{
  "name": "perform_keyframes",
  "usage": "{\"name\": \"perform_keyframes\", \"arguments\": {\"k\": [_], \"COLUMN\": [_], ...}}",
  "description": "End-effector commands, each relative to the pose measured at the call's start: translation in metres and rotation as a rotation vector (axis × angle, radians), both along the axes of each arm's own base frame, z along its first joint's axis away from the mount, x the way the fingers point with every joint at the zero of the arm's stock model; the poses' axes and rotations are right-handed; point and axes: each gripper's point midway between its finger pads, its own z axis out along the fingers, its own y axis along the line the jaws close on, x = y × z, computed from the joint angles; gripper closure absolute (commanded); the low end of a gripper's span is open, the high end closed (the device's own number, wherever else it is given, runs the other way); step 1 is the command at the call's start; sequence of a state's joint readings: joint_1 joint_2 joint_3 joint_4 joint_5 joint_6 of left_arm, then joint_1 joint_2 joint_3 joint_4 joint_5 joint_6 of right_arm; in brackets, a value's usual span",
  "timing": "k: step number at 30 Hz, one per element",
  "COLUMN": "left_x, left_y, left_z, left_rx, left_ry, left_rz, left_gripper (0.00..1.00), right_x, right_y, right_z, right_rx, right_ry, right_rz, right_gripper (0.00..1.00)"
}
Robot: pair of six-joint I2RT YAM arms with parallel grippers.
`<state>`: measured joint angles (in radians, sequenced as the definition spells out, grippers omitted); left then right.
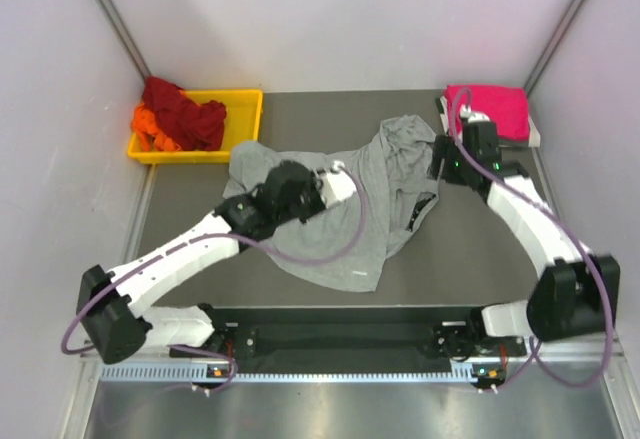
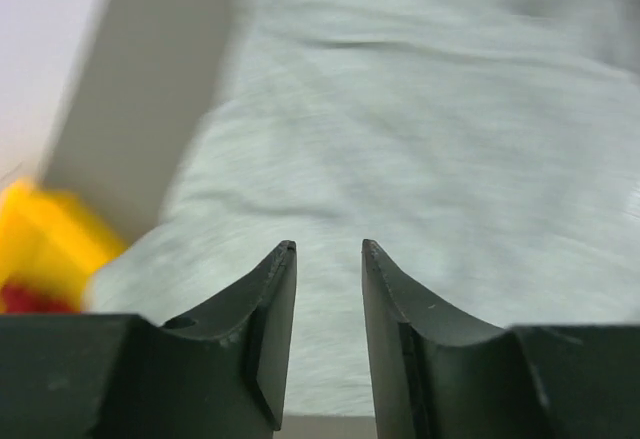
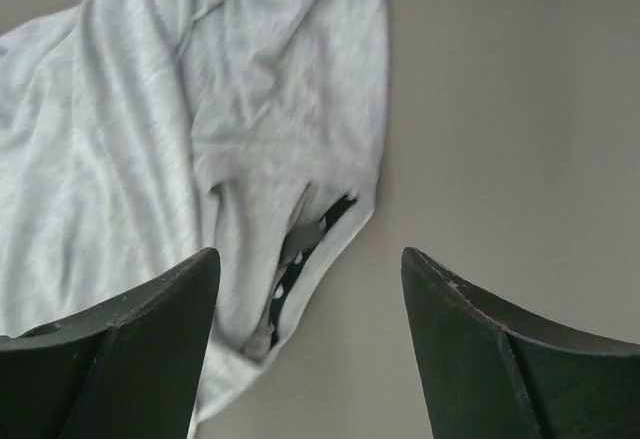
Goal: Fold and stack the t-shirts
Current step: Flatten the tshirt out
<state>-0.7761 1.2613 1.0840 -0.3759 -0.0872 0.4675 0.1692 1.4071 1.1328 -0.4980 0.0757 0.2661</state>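
Note:
Next, my left gripper pinches the grey t-shirt away from its dark collar to spread the shirt for folding. My right gripper will take the collar side.
A light heather-grey t-shirt (image 1: 370, 194) lies crumpled and partly spread at mid-table, its dark collar (image 1: 425, 204) toward the right. My left gripper (image 1: 318, 196) hovers high over the shirt; in the left wrist view (image 2: 328, 247) the jaws stand a little apart and empty over grey cloth (image 2: 400, 139). My right gripper (image 1: 440, 164) is open wide and empty (image 3: 309, 251) above the collar (image 3: 310, 244) and the shirt's right edge. A folded magenta-pink t-shirt (image 1: 490, 109) lies at the back right. Dark red (image 1: 185, 109) and orange (image 1: 150, 129) tees are bunched in the tray.
A yellow plastic tray (image 1: 245, 119) stands at the back left, and a blurred corner of it shows in the left wrist view (image 2: 45, 239). White walls close in the table on three sides. The right arm's cable loops near the pink shirt.

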Motion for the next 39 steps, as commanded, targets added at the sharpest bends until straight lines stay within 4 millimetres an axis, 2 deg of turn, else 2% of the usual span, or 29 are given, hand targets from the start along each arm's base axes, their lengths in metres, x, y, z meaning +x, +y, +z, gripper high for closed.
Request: {"name": "perform_keyframes", "arguments": {"k": [1, 2, 3, 5, 6, 9, 14, 17, 20, 22, 23, 24, 25, 26, 27, 29, 31, 32, 34, 35, 36, 37, 38, 39], "left_x": [-0.065, -0.074, -0.092, -0.108, -0.125, -0.143, -0.163, -0.172, -0.168, -0.162, -0.158, -0.151, -0.150, -0.150, -0.152, -0.153, -0.148, -0.142, -0.137, -0.121, -0.115, -0.109, -0.079, -0.061], "left_y": [-0.038, -0.045, -0.056, -0.071, -0.082, -0.100, -0.120, -0.120, -0.122, -0.125, -0.128, -0.130, -0.132, -0.131, -0.131, -0.128, -0.122, -0.119, -0.115, -0.107, -0.103, -0.100, -0.085, -0.076], "left_z": [-0.058, -0.072, -0.085, -0.106, -0.114, -0.130, -0.157, -0.180, -0.199, -0.203, -0.201, -0.199, -0.197, -0.198, -0.197, -0.198, -0.192, -0.186, -0.154, -0.138, -0.122, -0.092, -0.066, -0.046], "left_rx": [0.053, 0.081, 0.113, 0.160, 0.179, 0.200, 0.210, 0.239, 0.259, 0.273, 0.268, 0.261, 0.252, 0.251, 0.244, 0.254, 0.267, 0.262, 0.203, 0.160, 0.118, 0.039, -0.013, -0.067], "left_ry": [0.129, 0.154, 0.162, 0.177, 0.179, 0.181, 0.224, 0.275, 0.284, 0.283, 0.267, 0.238, 0.229, 0.230, 0.239, 0.246, 0.231, 0.224, 0.249, 0.266, 0.294, 0.294, 0.282, 0.261], "left_rz": [-0.262, -0.291, -0.338, -0.387, -0.444, -0.514, -0.596, -0.610, -0.582, -0.543, -0.525, -0.498, -0.495, -0.493, -0.501, -0.500, -0.467, -0.440, -0.406, -0.359, -0.330, -0.330, -0.246, -0.196], "left_gripper": [0.61, 0.60, 0.60, 0.58, 0.57, 0.56, 0.57, 0.57, 0.59, 0.60, 0.60, 0.62, 0.68, 0.76, 0.84, 1.00, 1.00, 1.00, 1.00, 1.00, 1.00, 1.00, 1.00, 1.00], "right_x": [-0.028, -0.039, -0.056, -0.072, -0.084, -0.102, -0.111, -0.114, -0.112, -0.110, -0.108, -0.107, -0.107, -0.108, -0.109, -0.109, -0.107, -0.107, -0.105, -0.105, -0.105, -0.104, -0.106, -0.106], "right_y": [0.022, 0.025, 0.026, 0.037, 0.041, 0.058, 0.075, 0.080, 0.084, 0.086, 0.086, 0.087, 0.088, 0.088, 0.088, 0.079, 0.068, 0.053, 0.031, 0.026, 0.019, 0.009, 0.002, -0.004], "right_z": [-0.008, -0.009, -0.035, -0.042, -0.061, -0.079, -0.093, -0.104, -0.116, -0.121, -0.120, -0.120, -0.120, -0.121, -0.122, -0.121, -0.111, -0.111, -0.099, -0.095, -0.093, -0.088, -0.089, -0.088], "right_rx": [0.181, 0.211, 0.223, 0.300, 0.323, 0.371, 0.398, 0.397, 0.397, 0.398, 0.403, 0.406, 0.407, 0.409, 0.407, 0.399, 0.394, 0.379, 0.350, 0.343, 0.328, 0.329, 0.323, 0.316], "right_ry": [-0.081, -0.080, -0.026, -0.016, 0.009, 0.043, 0.080, 0.105, 0.133, 0.142, 0.134, 0.132, 0.135, 0.136, 0.140, 0.130, 0.084, 0.082, 0.046, 0.035, 0.029, 0.008, 0.015, 0.008], "right_rz": [0.003, 0.016, 0.014, 0.024, 0.028, 0.043, 0.063, 0.064, 0.070, 0.067, 0.068, 0.068, 0.071, 0.073, 0.074, 0.050, 0.031, -0.016, -0.059, -0.065, -0.073, -0.097, -0.113, -0.121], "right_gripper": [0.27, 0.28, 0.29, 0.32, 0.33, 0.36, 0.39, 0.40, 0.41, 0.48, 0.50, 0.57, 0.63, 0.70, 0.84, 1.00, 1.00, 1.00, 1.00, 1.00, 1.00, 1.00, 1.00, 1.00]}}
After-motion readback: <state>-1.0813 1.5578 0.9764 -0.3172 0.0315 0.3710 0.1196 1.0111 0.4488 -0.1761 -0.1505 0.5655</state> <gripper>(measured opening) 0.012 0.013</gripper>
